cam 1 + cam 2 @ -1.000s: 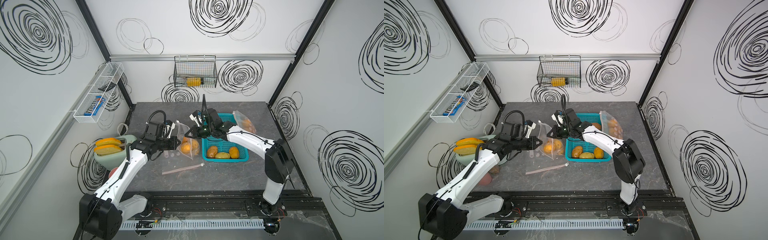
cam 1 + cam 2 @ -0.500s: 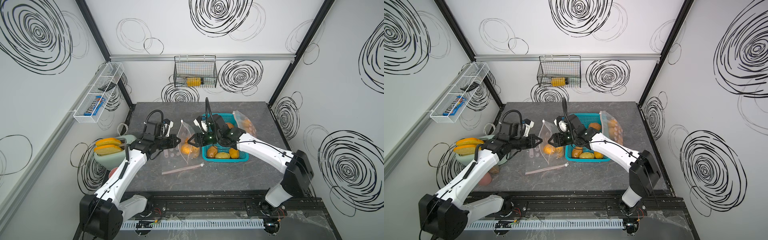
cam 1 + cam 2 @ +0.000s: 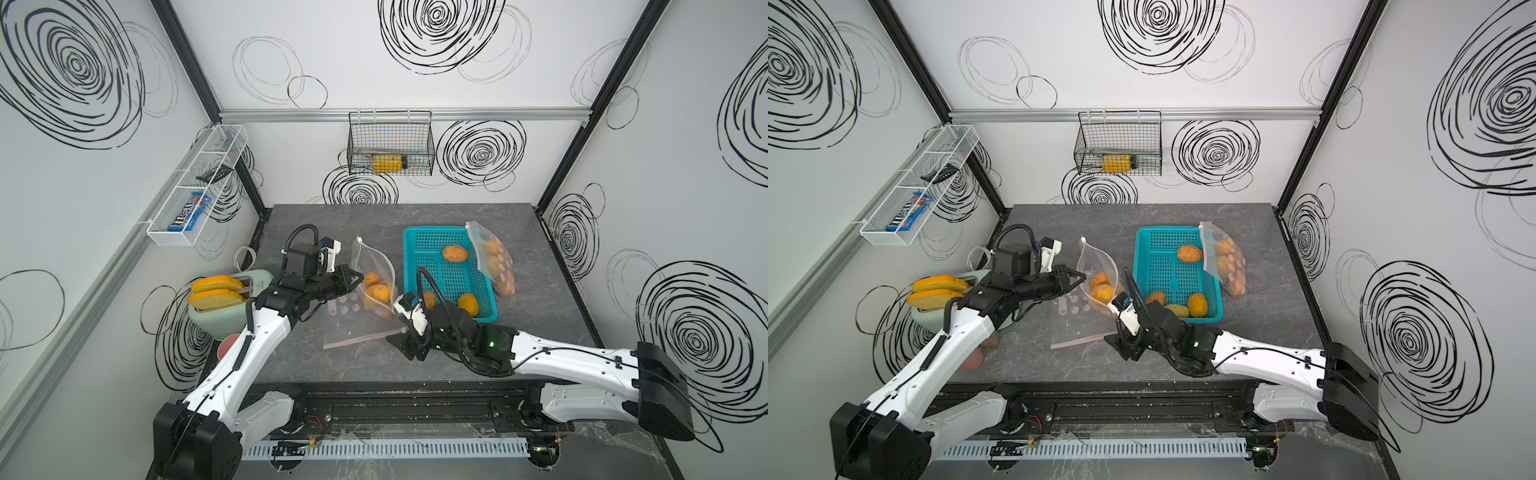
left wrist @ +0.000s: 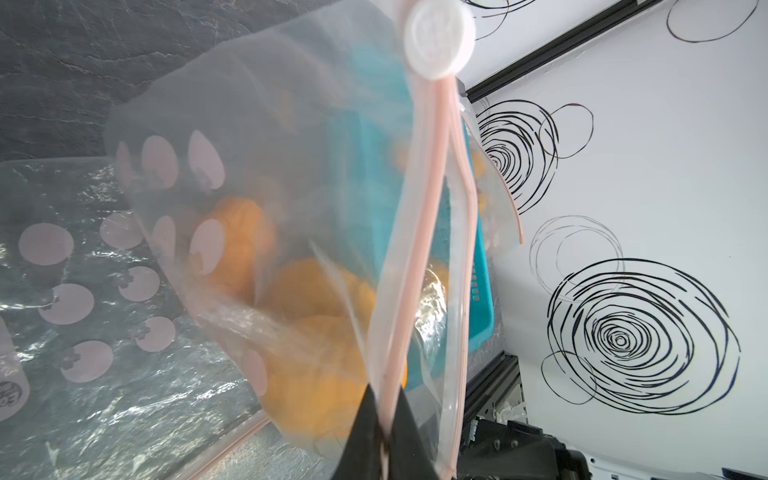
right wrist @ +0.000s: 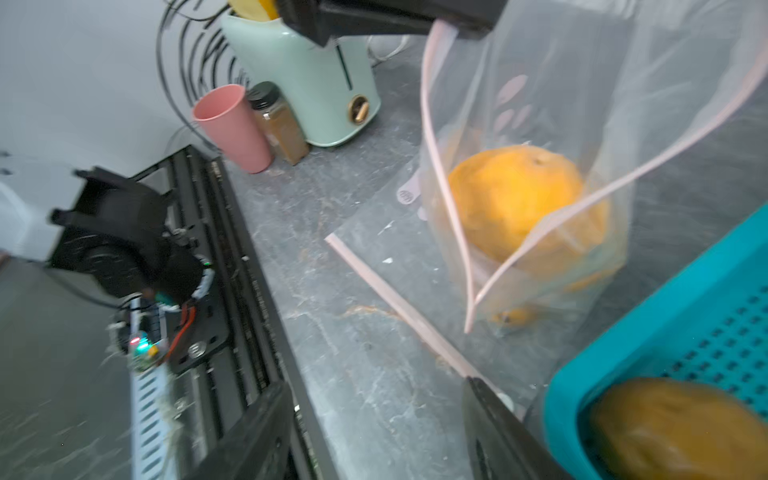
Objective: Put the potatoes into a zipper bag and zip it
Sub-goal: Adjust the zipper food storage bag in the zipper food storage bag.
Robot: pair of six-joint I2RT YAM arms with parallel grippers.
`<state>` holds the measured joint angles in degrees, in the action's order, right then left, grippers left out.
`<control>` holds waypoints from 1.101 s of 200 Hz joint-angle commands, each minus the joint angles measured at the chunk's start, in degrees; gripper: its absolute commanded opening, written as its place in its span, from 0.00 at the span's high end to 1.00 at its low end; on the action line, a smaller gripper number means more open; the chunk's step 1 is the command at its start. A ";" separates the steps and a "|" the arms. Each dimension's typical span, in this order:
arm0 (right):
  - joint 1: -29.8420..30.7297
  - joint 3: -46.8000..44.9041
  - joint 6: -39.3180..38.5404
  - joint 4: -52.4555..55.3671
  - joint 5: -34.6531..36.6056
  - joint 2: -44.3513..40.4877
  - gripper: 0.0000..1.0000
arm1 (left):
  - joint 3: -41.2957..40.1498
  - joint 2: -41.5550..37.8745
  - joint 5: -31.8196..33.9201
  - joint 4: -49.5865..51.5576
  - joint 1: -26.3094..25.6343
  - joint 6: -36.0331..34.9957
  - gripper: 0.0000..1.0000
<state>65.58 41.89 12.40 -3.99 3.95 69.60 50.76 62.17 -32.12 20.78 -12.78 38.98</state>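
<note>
The robot's right gripper will next grab the pink rim end of the zipper bag opposite the white slider, so the slider (image 4: pixel 439 39) stays free to zip.
In both top views my left gripper (image 3: pixel 359 277) (image 3: pixel 1084 276) is shut on the pink zip rim of a clear zipper bag (image 3: pixel 372 259) and holds its mouth up and open. In the left wrist view the fingers (image 4: pixel 384 395) pinch the strip below the white slider (image 4: pixel 439 39). Potatoes (image 3: pixel 376 291) (image 5: pixel 515 199) lie inside this bag. Potatoes (image 3: pixel 455 253) (image 3: pixel 1198 305) sit in the teal basket (image 3: pixel 432 230). Near the table's front, left of the basket's front corner, my right gripper (image 3: pixel 405 345) (image 5: pixel 374 384) stands open with nothing in it.
A second bag with potatoes (image 3: pixel 494 266) leans on the basket's right side. A flat empty bag (image 3: pixel 357 328) lies under the held one. A mint toaster with toast (image 3: pixel 226 307), a pink cup (image 5: pixel 232 124) and a spice jar (image 5: pixel 278 124) stand at the left edge.
My right gripper has opened and drawn back from the bag's mouth toward the table's front. The left gripper has kept its hold on the bag's rim.
</note>
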 commanded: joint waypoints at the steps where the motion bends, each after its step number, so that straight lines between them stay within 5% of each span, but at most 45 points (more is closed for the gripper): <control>1: 0.16 2.51 -2.08 -2.43 11.41 2.38 0.33 | -1.09 -0.36 -0.89 -4.11 0.44 1.80 0.90; 44: -2.07 3.94 -4.58 -6.73 10.78 6.77 0.39 | -1.55 -0.45 -0.55 -3.90 0.39 0.55 0.90; 75: -4.94 5.10 -5.02 -9.18 1.81 8.36 0.47 | -1.46 0.21 -0.55 -3.63 0.43 -0.38 0.90; 137: -5.03 12.53 -7.26 -3.53 -1.71 10.99 1.00 | -1.00 0.59 -0.27 -5.09 1.26 -1.28 0.88; 188: -5.09 22.47 -2.17 7.90 -10.60 10.71 1.00 | 3.29 3.73 1.79 -4.10 3.53 -3.55 0.85; 220: -4.98 16.60 -2.35 3.88 -17.92 10.78 1.00 | 0.44 3.73 -1.74 -8.50 3.67 -3.48 0.88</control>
<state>60.51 62.37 9.19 0.23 -6.46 80.68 52.14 65.71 -31.22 17.67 -9.58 36.36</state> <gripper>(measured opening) 0.051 0.127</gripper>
